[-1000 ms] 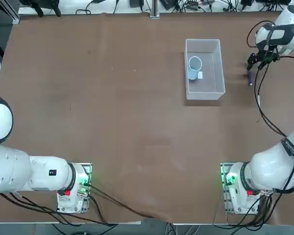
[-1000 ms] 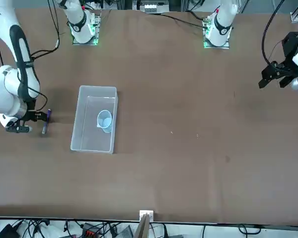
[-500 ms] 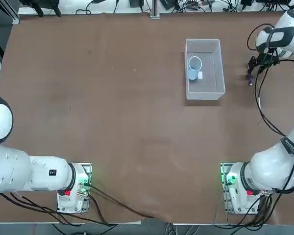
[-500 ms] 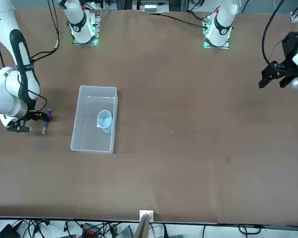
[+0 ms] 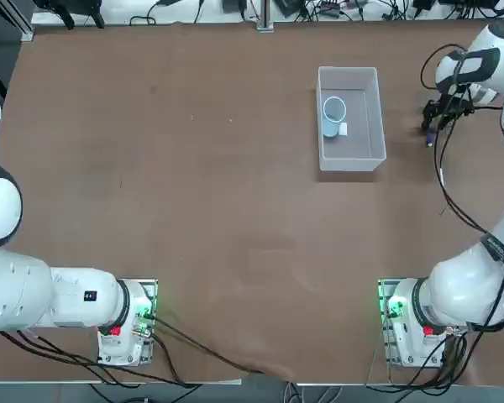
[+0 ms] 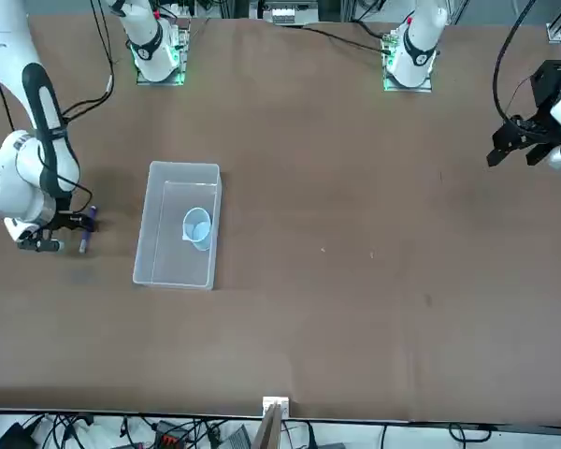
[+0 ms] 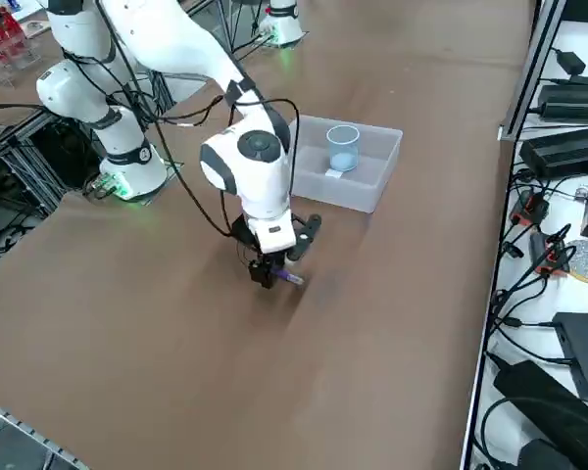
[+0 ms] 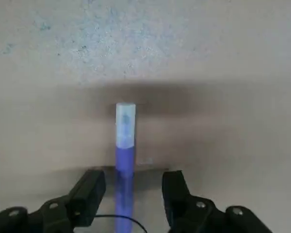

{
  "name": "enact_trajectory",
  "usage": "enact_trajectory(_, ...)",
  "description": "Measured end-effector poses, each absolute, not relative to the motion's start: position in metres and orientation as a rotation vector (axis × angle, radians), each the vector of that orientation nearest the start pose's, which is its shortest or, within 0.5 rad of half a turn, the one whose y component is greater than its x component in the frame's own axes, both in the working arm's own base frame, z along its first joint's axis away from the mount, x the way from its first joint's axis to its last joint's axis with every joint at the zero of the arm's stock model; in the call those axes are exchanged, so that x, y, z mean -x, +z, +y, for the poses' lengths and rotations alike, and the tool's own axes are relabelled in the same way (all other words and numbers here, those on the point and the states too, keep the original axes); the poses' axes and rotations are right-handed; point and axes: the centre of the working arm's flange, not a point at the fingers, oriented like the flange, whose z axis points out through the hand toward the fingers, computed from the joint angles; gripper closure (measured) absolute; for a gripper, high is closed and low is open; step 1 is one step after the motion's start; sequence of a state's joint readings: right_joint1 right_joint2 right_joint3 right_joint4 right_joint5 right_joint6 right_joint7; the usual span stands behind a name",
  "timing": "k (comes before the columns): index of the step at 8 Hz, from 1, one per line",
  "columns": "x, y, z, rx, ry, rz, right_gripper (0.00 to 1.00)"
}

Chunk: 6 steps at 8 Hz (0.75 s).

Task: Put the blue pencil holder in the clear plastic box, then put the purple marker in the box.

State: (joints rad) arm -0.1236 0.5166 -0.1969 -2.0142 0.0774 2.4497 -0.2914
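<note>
Next, my right gripper grabs the purple marker [image 8: 125, 160] by its purple barrel [image 8: 124, 189] to put the marker in the clear plastic box.
The purple marker [image 8: 125, 160] lies flat on the brown table, its whitish tip pointing away from the wrist. My right gripper [image 8: 131, 187] is down over it, open, one finger on each side with a small gap to the marker. From overhead the gripper [image 5: 431, 126] and marker [image 5: 429, 139] sit right of the clear plastic box [image 5: 351, 164]. The blue pencil holder [image 5: 333, 113] stands upright inside the box beside a small white label. The front view shows the marker [image 6: 84, 238] left of the box [image 6: 173, 281], with the holder [image 6: 196, 227] inside.
The side view shows the gripper [image 7: 269, 274] on the marker [image 7: 290, 277] a short way from the box [image 7: 358, 201]. Black cables hang from the arm near the table's right edge. Power supplies and cords lie beyond that edge.
The right gripper's fingers have drawn closer together around the purple marker, and the wrist has shifted slightly. The marker, box and holder have not moved.
</note>
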Motion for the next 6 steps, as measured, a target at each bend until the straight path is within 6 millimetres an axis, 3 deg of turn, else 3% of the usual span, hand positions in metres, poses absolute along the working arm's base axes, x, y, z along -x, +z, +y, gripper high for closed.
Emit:
enact_trajectory(3, -0.5659, 0.1875, -0.1865, 3.162, 0.127, 0.124, 0.37)
enact_trajectory(5, -0.5672, 0.1896, -0.1857, 3.160, 0.118, 0.128, 0.53)
enact_trajectory(6, -0.5681, 0.1917, -0.1843, 3.158, 0.111, 0.127, 0.73)
